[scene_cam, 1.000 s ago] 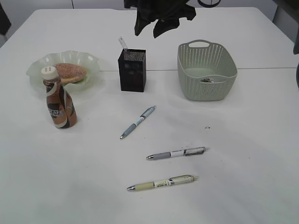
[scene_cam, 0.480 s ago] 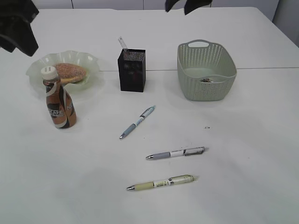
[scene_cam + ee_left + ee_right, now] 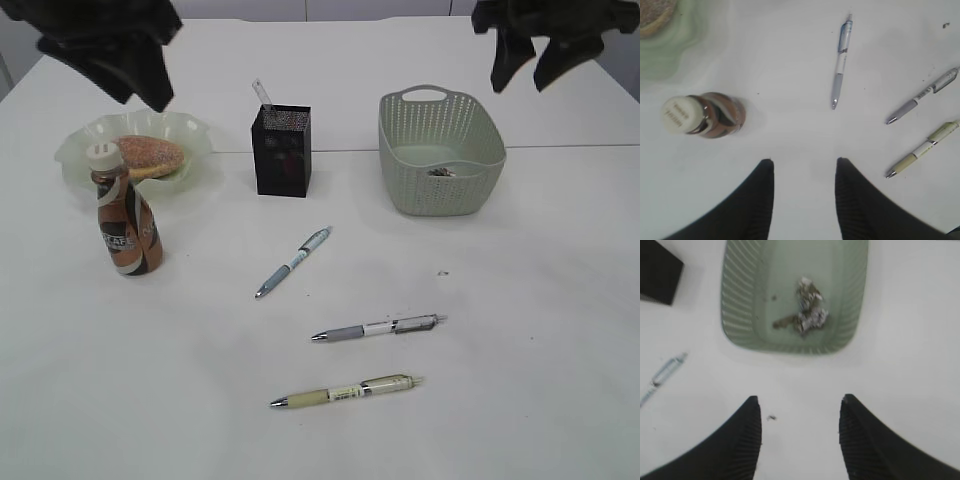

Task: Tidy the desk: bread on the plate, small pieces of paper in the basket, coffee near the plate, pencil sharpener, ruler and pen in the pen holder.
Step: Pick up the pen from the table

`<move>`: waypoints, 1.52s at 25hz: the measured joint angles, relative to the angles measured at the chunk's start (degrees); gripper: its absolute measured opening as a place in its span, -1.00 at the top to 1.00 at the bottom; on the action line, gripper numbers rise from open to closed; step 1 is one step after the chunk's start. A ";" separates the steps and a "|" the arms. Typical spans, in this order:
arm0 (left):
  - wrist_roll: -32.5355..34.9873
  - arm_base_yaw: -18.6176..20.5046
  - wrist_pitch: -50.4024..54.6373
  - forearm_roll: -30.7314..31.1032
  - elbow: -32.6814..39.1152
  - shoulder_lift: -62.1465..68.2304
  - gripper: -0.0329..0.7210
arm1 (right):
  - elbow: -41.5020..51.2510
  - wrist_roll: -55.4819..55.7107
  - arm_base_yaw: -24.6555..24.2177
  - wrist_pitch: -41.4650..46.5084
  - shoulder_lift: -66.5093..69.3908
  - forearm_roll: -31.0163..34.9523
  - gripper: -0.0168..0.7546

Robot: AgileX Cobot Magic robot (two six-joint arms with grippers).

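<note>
My left gripper picks up the blue pen (image 3: pixel 273 282) by the white middle of its barrel next, to stand the pen in the pen holder (image 3: pixel 282 150).
The bread (image 3: pixel 150 155) lies on the green plate (image 3: pixel 75 150), with the coffee (image 3: pixel 125 215) upright just in front. A ruler (image 3: pixel 262 95) sticks out of the black pen holder (image 3: pixel 282 150). Small pieces of paper (image 3: pixel 807 315) lie in the basket (image 3: pixel 440 150). Three pens lie on the desk: blue (image 3: pixel 293 262), grey (image 3: pixel 378 328), yellowish (image 3: pixel 345 392). My left gripper (image 3: pixel 145 98) hangs open above the plate, nothing between its fingers (image 3: pixel 804 162). My right gripper (image 3: pixel 522 85) hovers open and empty near the basket (image 3: pixel 800 399). No pencil sharpener shows.
A tiny dark crumb (image 3: pixel 444 272) lies on the desk (image 3: pixel 540 360) in front of the basket. From the left wrist I look down on the coffee cap (image 3: pixel 682 114) and all three pens. The pen holder's corner (image 3: pixel 657 270) shows in the right wrist view.
The right gripper has swung from above the pen holder over to the right, above the basket. The left gripper has come in from the left edge to above the plate. Nothing on the desk moved.
</note>
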 joint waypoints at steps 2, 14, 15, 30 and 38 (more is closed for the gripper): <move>0.76 -1.76 0.00 0.00 -2.49 3.38 0.12 | 6.03 -1.49 0.00 0.00 -2.35 -0.60 -0.01; 1.44 -5.84 -0.69 -0.19 -14.36 22.78 0.11 | 16.87 -6.19 0.00 -0.42 -10.01 -0.84 -0.01; 1.48 -5.84 -0.69 -0.19 -14.98 23.85 0.10 | 16.87 -6.19 0.00 -0.45 -10.40 -0.84 -0.01; 2.92 -5.84 -1.09 -0.28 -15.73 32.26 0.01 | 16.87 -6.24 0.00 -0.55 -11.03 -0.84 -0.01; 3.04 -5.84 -1.24 -0.28 -15.73 35.52 0.01 | 16.87 -6.24 0.00 -0.55 -11.07 -0.84 -0.01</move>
